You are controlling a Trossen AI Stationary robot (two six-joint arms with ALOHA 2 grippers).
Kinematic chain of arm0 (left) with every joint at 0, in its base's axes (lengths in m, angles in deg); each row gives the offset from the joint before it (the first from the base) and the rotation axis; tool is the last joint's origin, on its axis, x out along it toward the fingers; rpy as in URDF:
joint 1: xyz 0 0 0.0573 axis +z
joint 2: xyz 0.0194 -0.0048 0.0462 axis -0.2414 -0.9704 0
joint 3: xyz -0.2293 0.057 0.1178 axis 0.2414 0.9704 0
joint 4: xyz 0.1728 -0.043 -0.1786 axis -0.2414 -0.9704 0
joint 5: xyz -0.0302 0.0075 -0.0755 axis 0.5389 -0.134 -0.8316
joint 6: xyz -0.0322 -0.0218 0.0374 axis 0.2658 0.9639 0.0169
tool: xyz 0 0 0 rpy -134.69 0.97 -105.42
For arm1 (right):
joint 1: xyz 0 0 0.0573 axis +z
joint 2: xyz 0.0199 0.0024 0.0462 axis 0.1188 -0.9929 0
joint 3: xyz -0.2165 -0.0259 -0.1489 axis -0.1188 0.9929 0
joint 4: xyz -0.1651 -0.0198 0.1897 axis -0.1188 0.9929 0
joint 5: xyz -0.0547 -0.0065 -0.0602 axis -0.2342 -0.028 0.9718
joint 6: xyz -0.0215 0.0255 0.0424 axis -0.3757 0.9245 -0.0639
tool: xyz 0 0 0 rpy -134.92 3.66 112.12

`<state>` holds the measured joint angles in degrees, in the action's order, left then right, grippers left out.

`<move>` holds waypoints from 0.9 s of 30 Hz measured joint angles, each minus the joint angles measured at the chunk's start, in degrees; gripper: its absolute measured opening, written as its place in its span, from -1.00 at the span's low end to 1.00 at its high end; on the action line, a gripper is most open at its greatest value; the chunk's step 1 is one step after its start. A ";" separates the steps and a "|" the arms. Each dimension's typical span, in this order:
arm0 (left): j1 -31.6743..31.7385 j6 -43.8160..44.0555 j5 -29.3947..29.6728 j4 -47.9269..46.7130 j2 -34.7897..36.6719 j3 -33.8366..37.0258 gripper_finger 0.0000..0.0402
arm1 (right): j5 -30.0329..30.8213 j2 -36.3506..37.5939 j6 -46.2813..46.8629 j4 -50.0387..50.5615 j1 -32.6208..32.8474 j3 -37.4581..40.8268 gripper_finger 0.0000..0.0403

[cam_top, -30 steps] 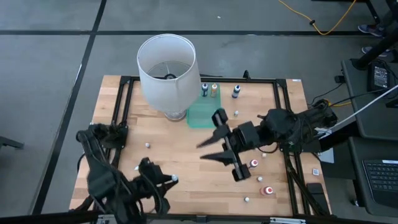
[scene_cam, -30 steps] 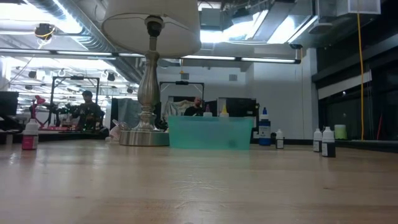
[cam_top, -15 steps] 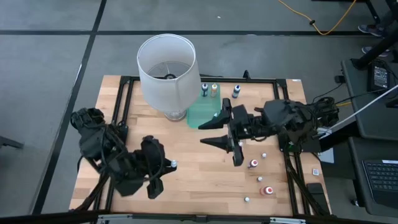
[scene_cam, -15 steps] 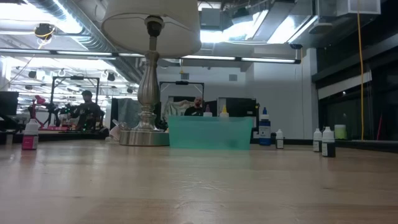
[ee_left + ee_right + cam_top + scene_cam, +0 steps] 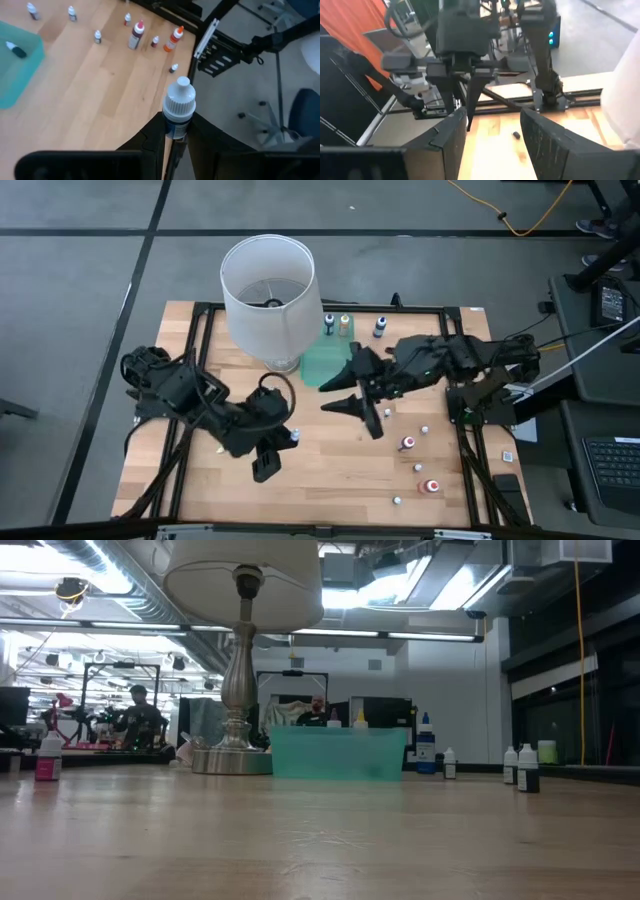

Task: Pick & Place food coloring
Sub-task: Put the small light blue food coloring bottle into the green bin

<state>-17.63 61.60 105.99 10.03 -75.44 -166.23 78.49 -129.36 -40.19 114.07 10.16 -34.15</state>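
Observation:
I need to grab the food coloring bottle by its white cap (image 5: 295, 435) with my right gripper next, so I can place it in the green tray (image 5: 325, 362).
A small food coloring bottle (image 5: 176, 114) with a white ribbed cap and a dark blue label sits in my left gripper (image 5: 174, 132), which is shut on it above the table's near middle (image 5: 286, 442). My right gripper (image 5: 326, 394) hovers open over the table's middle, beside the green tray (image 5: 325, 362), with nothing between its fingers (image 5: 451, 137). More food coloring bottles stand on the wood: one at the far edge (image 5: 344, 323) and several at the right near corner (image 5: 407, 443); two more stand in the tray. One tiny bottle (image 5: 15, 50) lies in the tray. My left gripper pinches the bottle's lower body (image 5: 174, 129) between its two fingers. The white cap (image 5: 178, 98) sticks out past the fingertips. The fingers slant down toward the table's right side. The bottle is lifted clear of the table.
A big white lampshade (image 5: 268, 285) on a metal stem (image 5: 236, 690) stands at the far middle, just left of the tray (image 5: 338, 753). A black frame (image 5: 452, 370) rims the table. Bare wood lies between the two grippers (image 5: 320, 460).
My left gripper has swung from the near left corner toward the table's middle and risen, its wrist turning, with the bottle kept in its fingers. My right gripper has shifted toward the far edge and tipped up from a downward slant to nearly level, rolling as it went.

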 joint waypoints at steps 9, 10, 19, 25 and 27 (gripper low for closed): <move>3.09 -3.38 -2.45 0.03 -0.02 0.00 -0.70 | -3.73 -5.07 2.95 -0.64 0.12 0.09 -0.07; 3.25 -3.73 -2.58 0.03 -0.02 0.00 -0.70 | -4.10 -5.52 3.12 -0.72 0.12 0.09 -0.07; 4.48 -5.33 -2.92 0.00 -0.02 0.00 -0.70 | -7.79 -8.15 5.54 -3.08 0.34 0.13 -0.07; 4.50 -5.35 -3.91 -0.32 -0.04 0.00 -0.70 | -7.93 -8.17 5.62 -3.12 0.51 0.13 -0.19; 4.50 -5.35 -3.96 -0.24 -0.05 0.00 -0.70 | -8.14 -8.17 5.62 -3.09 0.51 0.13 -0.30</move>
<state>-13.13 56.25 102.03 9.79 -75.48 -166.23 70.35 -137.53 -34.57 110.97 10.67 -34.02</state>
